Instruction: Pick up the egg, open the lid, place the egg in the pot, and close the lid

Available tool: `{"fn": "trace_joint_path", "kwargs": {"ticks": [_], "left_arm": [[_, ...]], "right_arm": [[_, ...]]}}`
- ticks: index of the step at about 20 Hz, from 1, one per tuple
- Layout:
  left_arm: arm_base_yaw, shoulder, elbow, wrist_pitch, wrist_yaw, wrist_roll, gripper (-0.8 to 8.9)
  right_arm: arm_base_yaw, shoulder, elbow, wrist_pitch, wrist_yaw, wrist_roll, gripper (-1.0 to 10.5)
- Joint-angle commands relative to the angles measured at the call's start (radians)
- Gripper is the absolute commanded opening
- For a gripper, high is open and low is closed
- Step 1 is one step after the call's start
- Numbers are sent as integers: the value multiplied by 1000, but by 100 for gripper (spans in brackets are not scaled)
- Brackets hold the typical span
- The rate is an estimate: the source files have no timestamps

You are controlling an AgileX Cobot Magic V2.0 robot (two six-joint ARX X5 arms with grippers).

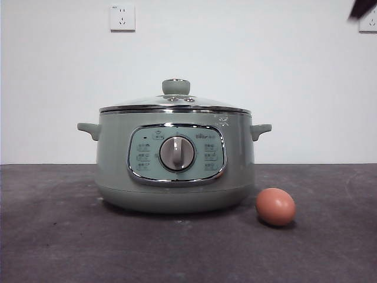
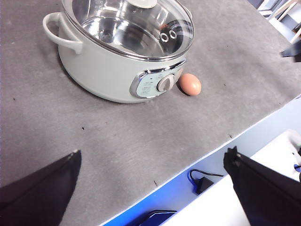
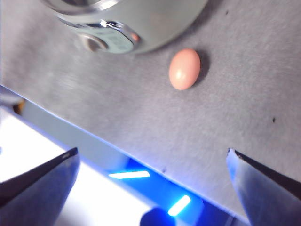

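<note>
The brown egg should go in the pot (image 1: 175, 171), so my right gripper should next grip it around its rounded middle (image 1: 275, 206).
The sage-green pot (image 1: 175, 171) stands mid-table with its glass lid (image 1: 175, 101) closed on it. The brown-orange egg (image 1: 275, 206) lies on the table just right of the pot's base, apart from it. The pot (image 2: 103, 61), lid (image 2: 129, 26) and egg (image 2: 190, 84) also show in the left wrist view. The right wrist view shows the egg (image 3: 184, 68) and the pot's panel side (image 3: 141, 28). My left gripper (image 2: 155, 162) is open and empty, high above the table's front edge. My right gripper (image 3: 153, 155) is open and empty, above the front edge near the egg.
The grey table mat (image 1: 59, 236) runs to a white wall with two sockets (image 1: 122, 17). A black arm tip (image 1: 362, 9) shows at the top right corner. Beyond the table's front edge lie a blue-lit floor and a cable (image 2: 202, 181).
</note>
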Motion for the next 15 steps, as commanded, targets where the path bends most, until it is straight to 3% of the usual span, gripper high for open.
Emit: {"fn": "trace_joint_path", "kwargs": {"ticks": [1, 8, 15], "left_arm": [[-2, -1, 2, 5, 3, 0, 634], [-2, -1, 2, 5, 1, 0, 634], [-2, -1, 2, 6, 0, 0, 634]], "right_arm": [[55, 87, 2, 62, 59, 35, 657], [237, 382, 2, 274, 257, 126, 656], [320, 557, 2, 413, 344, 179, 615]]}}
